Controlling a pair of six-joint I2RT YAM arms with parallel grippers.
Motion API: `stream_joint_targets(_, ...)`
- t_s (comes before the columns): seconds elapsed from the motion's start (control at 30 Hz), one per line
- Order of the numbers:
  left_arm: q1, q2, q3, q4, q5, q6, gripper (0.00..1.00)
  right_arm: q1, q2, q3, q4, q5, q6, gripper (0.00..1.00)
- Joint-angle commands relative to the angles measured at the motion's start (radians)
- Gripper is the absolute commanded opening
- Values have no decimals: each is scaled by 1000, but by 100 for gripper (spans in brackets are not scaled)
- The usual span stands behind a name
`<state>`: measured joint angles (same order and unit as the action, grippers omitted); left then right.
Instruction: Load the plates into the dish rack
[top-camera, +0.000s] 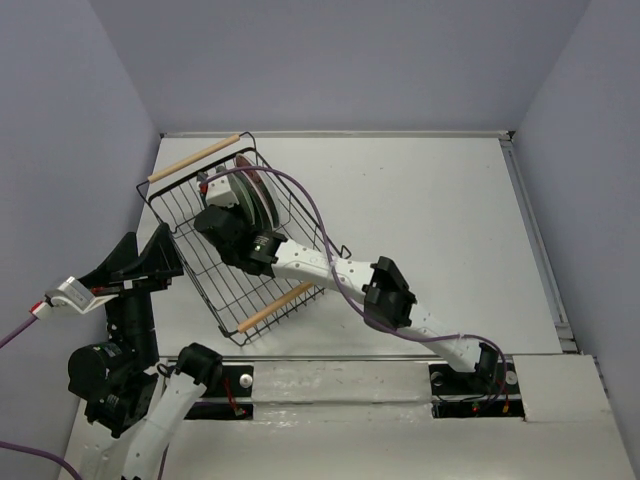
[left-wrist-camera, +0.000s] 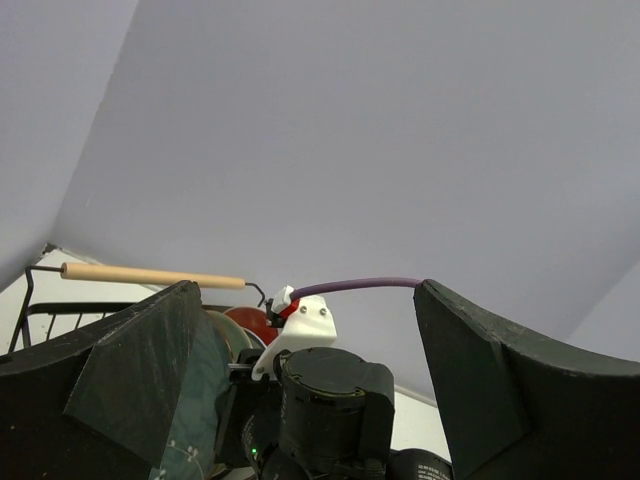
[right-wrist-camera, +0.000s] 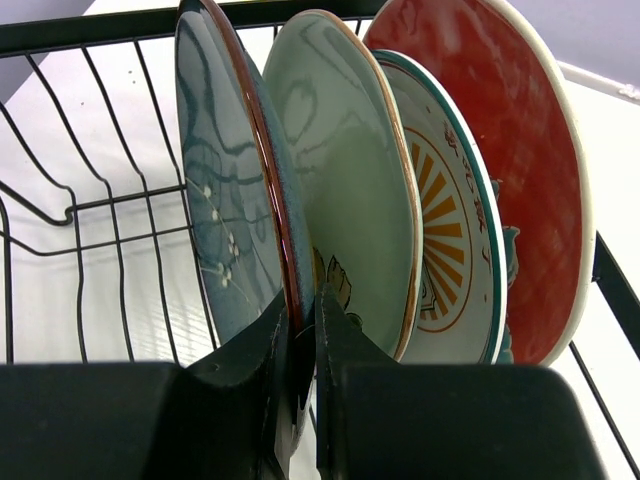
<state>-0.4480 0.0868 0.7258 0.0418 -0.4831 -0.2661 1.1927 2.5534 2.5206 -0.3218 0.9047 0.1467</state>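
I need to let go of the dark teal plate (right-wrist-camera: 225, 200) with my right gripper. It stands beside the pale mint one and would stay on edge in the rack if I opened now.
The black wire dish rack (top-camera: 190, 215) sits askew at the table's left, with wooden handles (top-camera: 193, 158). Plates stand on edge at its far end (top-camera: 255, 195). In the right wrist view they are, left to right, the dark teal plate (right-wrist-camera: 225, 200), the pale mint one (right-wrist-camera: 345, 180), a teal-rimmed patterned one (right-wrist-camera: 450, 240) and the red one (right-wrist-camera: 510, 130). My right gripper (right-wrist-camera: 305, 310) is inside the rack (top-camera: 222, 222), shut on the dark teal plate's rim. My left gripper (left-wrist-camera: 305, 290) is open and empty, raised left of the rack (top-camera: 150, 255).
The rack's near handle (top-camera: 274, 307) lies by the table's front edge. The right arm (top-camera: 390, 295) and its purple cable (top-camera: 315, 215) cross over the rack's right side. In the left wrist view, the right arm's wrist (left-wrist-camera: 330, 400) fills the space between my open fingers.
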Motion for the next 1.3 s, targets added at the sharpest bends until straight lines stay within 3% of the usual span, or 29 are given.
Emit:
stream_joint_targets(0.0,-3,-15,-9,49,-18,11,99,24,-51,64,208,5,82,7)
stream_joint_targets(0.63,-1,-25,-12,44,-22,13,99,42,-38,21,277,-36,45,8)
stream_joint_targets(0.67,-1,-25,-12,43,-22,13,99,42,-38,15,277,-36,45,11)
stream_joint_targets(0.8,-3,-21,-12,41,-20,13,99,42,-45,-9,279,-35,39,41)
stream_joint_targets(1.07,2,-9,-19,44,-17,8,99,42,-143,-94,305,-84,33,61)
stream_joint_targets(1.27,15,30,-17,49,4,-10,99,42,-304,-264,308,-168,48,84)
